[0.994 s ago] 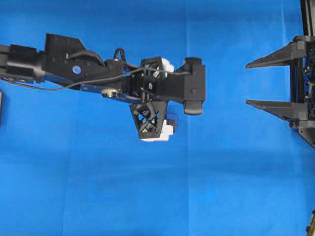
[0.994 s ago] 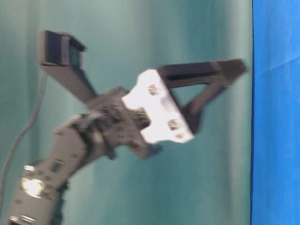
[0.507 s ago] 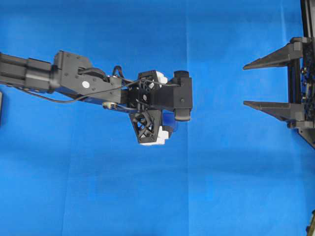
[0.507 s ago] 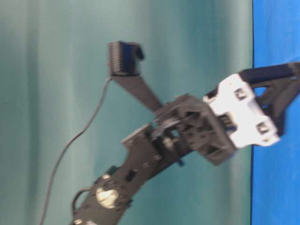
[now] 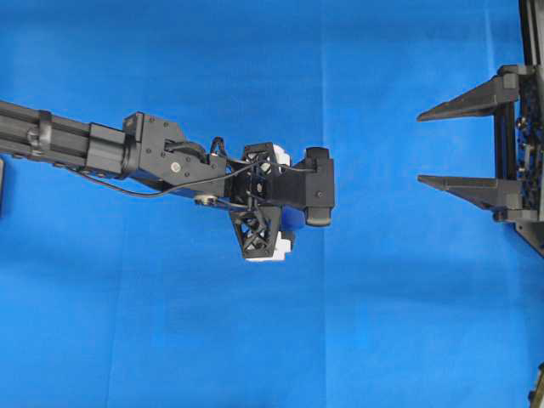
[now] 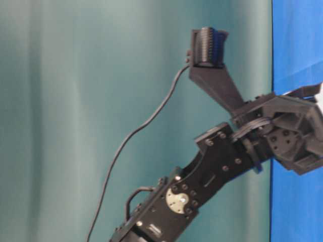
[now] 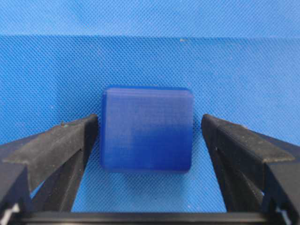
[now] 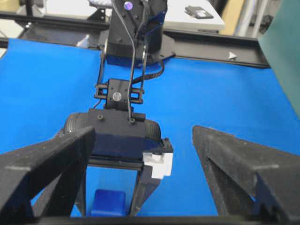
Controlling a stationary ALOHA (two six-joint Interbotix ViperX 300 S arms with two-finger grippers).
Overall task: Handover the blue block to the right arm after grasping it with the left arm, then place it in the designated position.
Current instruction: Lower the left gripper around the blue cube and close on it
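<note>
The left gripper is ready to close on the block, as its fingers are beside the blue block (image 5: pixel 292 218) (image 7: pixel 146 130), above the blue cloth.
The blue block (image 7: pixel 146 130) lies on the blue cloth between the fingers (image 7: pixel 70 140) of my left gripper (image 7: pixel 150 123). That gripper is open, with a thin gap at the left finger and a wider one at the right. From above, the left gripper (image 5: pixel 276 204) points down at a slant and hides most of the block. The right wrist view shows the block (image 8: pixel 109 203) low between the left gripper's fingers (image 8: pixel 146 183). My right gripper (image 5: pixel 420 148) hangs open and empty at the right edge, well apart from the block.
The blue cloth (image 5: pixel 170 323) covers the whole table, with a faint crease down the middle. A teal backdrop (image 6: pixel 101 101) fills the table-level view behind the left arm (image 6: pixel 217 166). A black frame rail (image 8: pixel 211 47) runs along the table's far edge.
The left arm has come down, and its open gripper now stands lower, over the block. The right gripper has barely moved.
</note>
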